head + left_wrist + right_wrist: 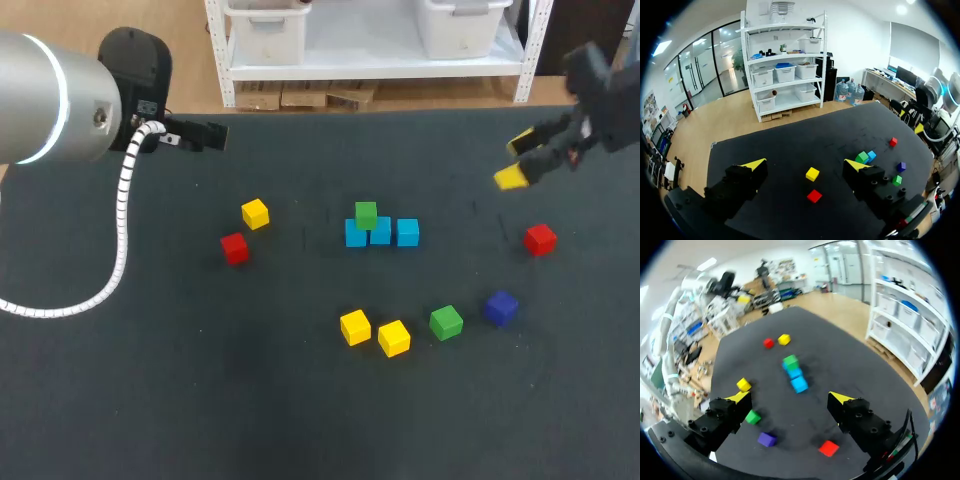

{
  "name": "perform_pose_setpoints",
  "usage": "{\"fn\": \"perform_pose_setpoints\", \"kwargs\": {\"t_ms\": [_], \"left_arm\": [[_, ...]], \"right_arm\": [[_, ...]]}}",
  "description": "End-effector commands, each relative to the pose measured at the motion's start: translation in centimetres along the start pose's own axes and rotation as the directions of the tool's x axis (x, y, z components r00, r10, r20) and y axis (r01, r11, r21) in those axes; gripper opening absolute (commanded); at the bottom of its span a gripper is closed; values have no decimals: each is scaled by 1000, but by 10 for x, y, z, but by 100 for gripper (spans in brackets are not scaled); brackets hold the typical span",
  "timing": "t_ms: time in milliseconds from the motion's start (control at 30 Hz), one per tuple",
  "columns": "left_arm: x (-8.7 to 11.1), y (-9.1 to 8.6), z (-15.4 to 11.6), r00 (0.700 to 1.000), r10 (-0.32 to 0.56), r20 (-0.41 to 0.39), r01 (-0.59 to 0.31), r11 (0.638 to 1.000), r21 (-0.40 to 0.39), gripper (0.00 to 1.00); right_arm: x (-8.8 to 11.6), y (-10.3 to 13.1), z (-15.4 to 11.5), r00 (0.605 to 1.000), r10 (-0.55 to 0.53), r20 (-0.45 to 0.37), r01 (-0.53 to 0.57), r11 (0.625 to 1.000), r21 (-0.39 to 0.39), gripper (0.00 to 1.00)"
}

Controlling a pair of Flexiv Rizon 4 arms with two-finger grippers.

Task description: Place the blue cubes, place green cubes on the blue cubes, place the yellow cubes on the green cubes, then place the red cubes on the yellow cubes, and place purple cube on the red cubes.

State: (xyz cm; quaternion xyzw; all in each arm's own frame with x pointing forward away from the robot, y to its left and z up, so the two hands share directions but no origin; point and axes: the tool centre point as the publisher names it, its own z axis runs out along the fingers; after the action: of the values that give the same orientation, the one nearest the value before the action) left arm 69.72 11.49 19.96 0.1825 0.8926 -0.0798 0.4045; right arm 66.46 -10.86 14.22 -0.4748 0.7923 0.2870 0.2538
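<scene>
The second green cube should go on the blue cubes, so I should grab it next by its opposite sides with my right gripper.
Three blue cubes (380,232) stand in a row at the table's middle. A green cube (366,214) sits across the left and middle ones. A second green cube (446,322), two yellow cubes (355,327) (394,338) and the purple cube (500,307) lie nearer the front. To the left are a yellow cube (255,213) and a red cube (234,247); another red cube (540,239) lies at the right. My right gripper (517,160) hangs open and empty above the back right, with the red cube (828,448) under it. My left gripper (805,165) is open and empty at the back left, clear of the cubes (812,173).
The dark table mat (150,400) has bare room along its front and front left. The left arm's white cable (120,240) hangs over the left part of the table.
</scene>
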Motion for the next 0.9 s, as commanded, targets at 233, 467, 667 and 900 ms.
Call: {"fn": "perform_pose_setpoints", "kwargs": {"t_ms": [233,467,667,900], "left_arm": [[0,1,-1,1000,0,-1,0,1000,3,100],[0,1,-1,1000,0,-1,0,1000,3,100],[0,1,-1,1000,0,-1,0,1000,3,100],[0,1,-1,1000,0,-1,0,1000,3,100]], "right_arm": [[29,81,36,935,-208,-287,206,978,-37,100],[69,111,71,872,-331,-362,286,942,-174,100],[94,112,88,782,-474,-404,391,878,-275,100],[93,109,104,689,-594,-415,483,803,-348,100]]}}
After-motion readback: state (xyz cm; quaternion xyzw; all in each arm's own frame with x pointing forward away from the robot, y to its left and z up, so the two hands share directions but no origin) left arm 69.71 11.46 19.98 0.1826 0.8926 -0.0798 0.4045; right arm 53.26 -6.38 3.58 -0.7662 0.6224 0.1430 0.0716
